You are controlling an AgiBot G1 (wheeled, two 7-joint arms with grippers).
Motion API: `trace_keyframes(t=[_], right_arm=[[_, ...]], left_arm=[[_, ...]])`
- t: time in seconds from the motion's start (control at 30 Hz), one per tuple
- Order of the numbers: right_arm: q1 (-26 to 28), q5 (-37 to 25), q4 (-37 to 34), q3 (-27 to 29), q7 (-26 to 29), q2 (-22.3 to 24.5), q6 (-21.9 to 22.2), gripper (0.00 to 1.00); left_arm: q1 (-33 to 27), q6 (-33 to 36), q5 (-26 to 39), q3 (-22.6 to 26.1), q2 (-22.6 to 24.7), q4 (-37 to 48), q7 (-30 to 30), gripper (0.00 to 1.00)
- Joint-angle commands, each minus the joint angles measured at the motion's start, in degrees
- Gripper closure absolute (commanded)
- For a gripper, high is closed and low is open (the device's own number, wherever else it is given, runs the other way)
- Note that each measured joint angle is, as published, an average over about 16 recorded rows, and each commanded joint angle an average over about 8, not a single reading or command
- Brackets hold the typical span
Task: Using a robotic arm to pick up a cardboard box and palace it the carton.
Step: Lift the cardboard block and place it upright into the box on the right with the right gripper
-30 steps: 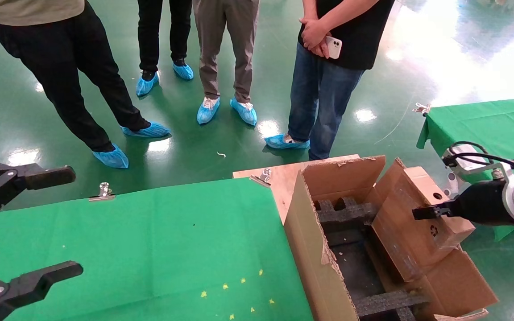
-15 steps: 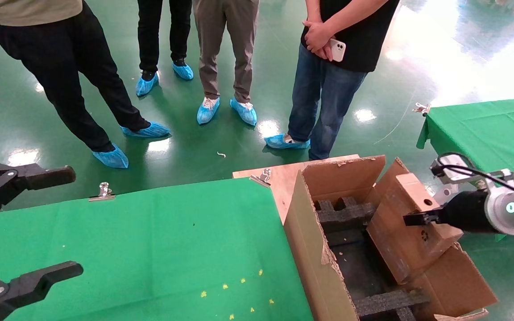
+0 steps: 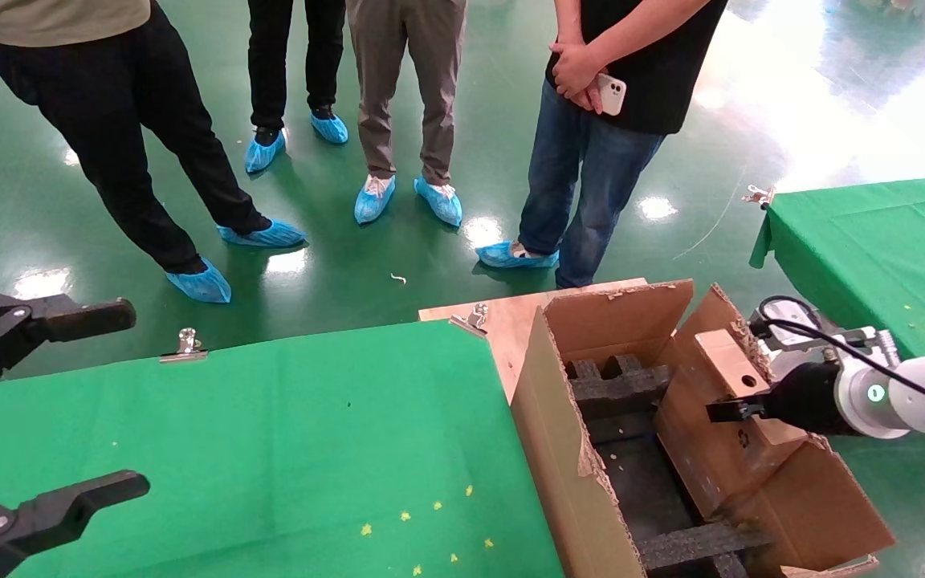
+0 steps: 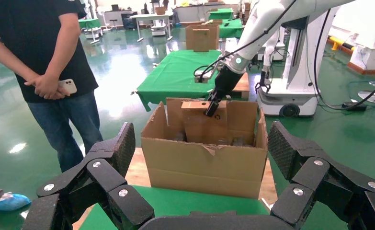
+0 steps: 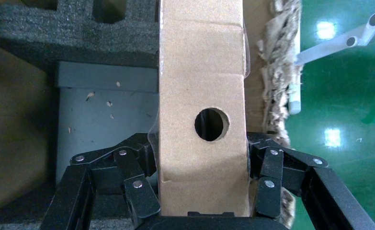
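I must lower the box before my right gripper releases: the box's lower edge (image 3: 690, 472) is high above the slot between the black foam inserts.
The small brown cardboard box (image 3: 703, 457), with a round hole in its top and a recycling mark on its side, hangs tilted inside the large carton (image 3: 559, 449). It sits against the carton's right wall, beside the black foam inserts (image 3: 619, 385). My right gripper (image 3: 731, 411) is shut on its upper end. In the right wrist view the box (image 5: 202, 72) fills the span of the right gripper (image 5: 200, 148), with one finger on each side. The left wrist view shows the carton (image 4: 204, 167) with the box (image 4: 197, 127) in it. My left gripper (image 3: 125, 399) stays open at the far left.
Several people in blue shoe covers (image 3: 374, 197) stand on the green floor beyond the table. The carton stands on a wooden board (image 3: 503, 321) at the right end of the green-covered table (image 3: 270, 433). Another green table (image 3: 872, 233) is at the right. A metal clip (image 3: 187, 343) holds the cloth.
My right gripper has carried the cardboard box leftward and down, from above the carton's right flap to deeper inside the carton. The left arm has not moved.
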Motion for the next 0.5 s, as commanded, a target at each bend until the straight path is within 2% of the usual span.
trace_keyframes(t=[0.03, 0.5], right_arm=[[-0.56, -0.13, -0.59, -0.22, 0.19, -0.49, 0.57, 1.0], [-4.63, 1.95, -6.3, -1.65, -1.98, -4.63, 3.82, 1.0]], left_arm=[[0.0, 0.0, 0.0, 0.0, 0.0, 0.0, 0.0, 0.0], [0.0, 0.0, 0.0, 0.0, 0.0, 0.0, 0.0, 0.0]])
